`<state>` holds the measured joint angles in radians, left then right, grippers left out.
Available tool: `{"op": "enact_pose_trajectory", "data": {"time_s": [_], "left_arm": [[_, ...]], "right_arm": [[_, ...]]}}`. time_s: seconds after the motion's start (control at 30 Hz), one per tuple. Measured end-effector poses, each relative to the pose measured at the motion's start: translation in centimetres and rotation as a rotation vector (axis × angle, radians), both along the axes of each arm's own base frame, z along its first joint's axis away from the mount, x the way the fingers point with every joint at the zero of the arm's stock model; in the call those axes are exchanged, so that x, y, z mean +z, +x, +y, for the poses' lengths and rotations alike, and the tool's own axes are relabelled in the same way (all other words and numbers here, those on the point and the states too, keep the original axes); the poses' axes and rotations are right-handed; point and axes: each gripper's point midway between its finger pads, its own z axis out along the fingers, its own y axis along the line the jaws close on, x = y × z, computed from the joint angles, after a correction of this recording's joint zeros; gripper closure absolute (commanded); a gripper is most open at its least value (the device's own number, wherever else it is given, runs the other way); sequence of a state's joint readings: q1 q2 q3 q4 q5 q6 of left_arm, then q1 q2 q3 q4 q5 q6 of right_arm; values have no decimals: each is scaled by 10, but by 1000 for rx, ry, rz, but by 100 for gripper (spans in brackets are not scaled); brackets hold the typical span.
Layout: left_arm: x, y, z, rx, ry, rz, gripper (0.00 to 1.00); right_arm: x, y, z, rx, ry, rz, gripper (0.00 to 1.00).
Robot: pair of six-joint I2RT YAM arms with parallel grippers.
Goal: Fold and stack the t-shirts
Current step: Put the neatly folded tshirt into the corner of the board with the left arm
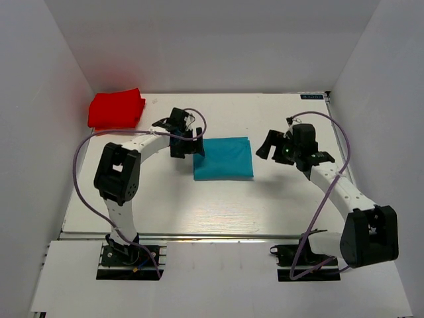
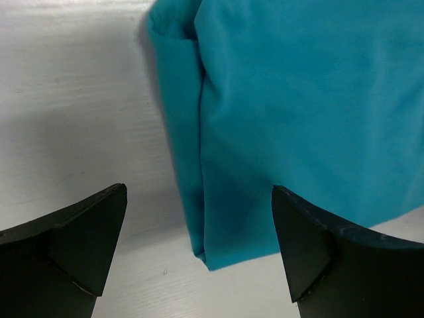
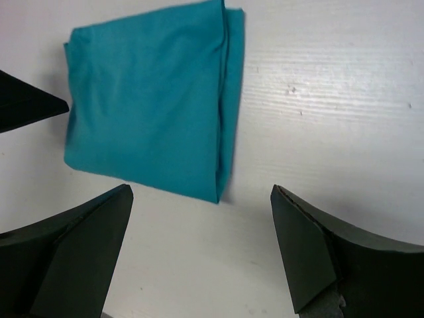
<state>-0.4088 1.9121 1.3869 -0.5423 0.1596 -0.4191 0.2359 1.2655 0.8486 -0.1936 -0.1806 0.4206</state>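
The left gripper needs to stack the teal t-shirt on the red t-shirt next, still folded. It should grab the teal t-shirt's folded edge on the red t-shirt's side for that.
The teal t-shirt (image 1: 224,159) lies folded into a flat rectangle in the middle of the table. It also shows in the left wrist view (image 2: 291,112) and the right wrist view (image 3: 152,99). The red t-shirt (image 1: 116,108) lies folded at the far left corner. My left gripper (image 1: 187,144) is open and empty, just above the teal shirt's left edge, with a folded corner between its fingers (image 2: 79,232). My right gripper (image 1: 273,146) is open and empty, a little to the right of the teal shirt, over bare table.
White walls enclose the table on the left, back and right. The white table surface (image 1: 218,205) runs bare between the teal shirt and the arm bases. Cables loop from both arms.
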Motion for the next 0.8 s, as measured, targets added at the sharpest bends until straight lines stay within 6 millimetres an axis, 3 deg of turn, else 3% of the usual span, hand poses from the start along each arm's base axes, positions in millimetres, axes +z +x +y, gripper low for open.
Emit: {"op": "enact_pose_trajectory", "data": {"time_s": [0.17,0.33,0.37,0.43,0.47,0.53,0.57,0.67,0.8], "left_arm": [[-30,-7,-5,-9,-3,64,0],[-28,0,-21,-39,-78,33,11],[-29,1,-24,-47,-94,27,21],[-31,0,-30,-61,-120,18,30],[-31,0,-33,-71,-131,15,43],[-35,-1,-38,-79,-140,11,58],[-37,-3,-40,-84,-141,13,76],[-43,-6,-45,-107,-130,7,100],[-43,-5,-48,-134,-107,-22,100]], "right_arm": [[-4,-22,-10,-16,-25,6,10],[-7,-30,-17,-36,-43,6,10],[-9,-31,-18,-41,-49,12,10],[-14,-33,-21,-51,-60,20,10],[-16,-34,-22,-54,-65,27,10],[-20,-36,-24,-59,-72,38,10],[-21,-37,-24,-61,-74,40,10],[-23,-37,-28,-77,-87,36,10],[-28,-37,-34,-101,-109,40,10]]}}
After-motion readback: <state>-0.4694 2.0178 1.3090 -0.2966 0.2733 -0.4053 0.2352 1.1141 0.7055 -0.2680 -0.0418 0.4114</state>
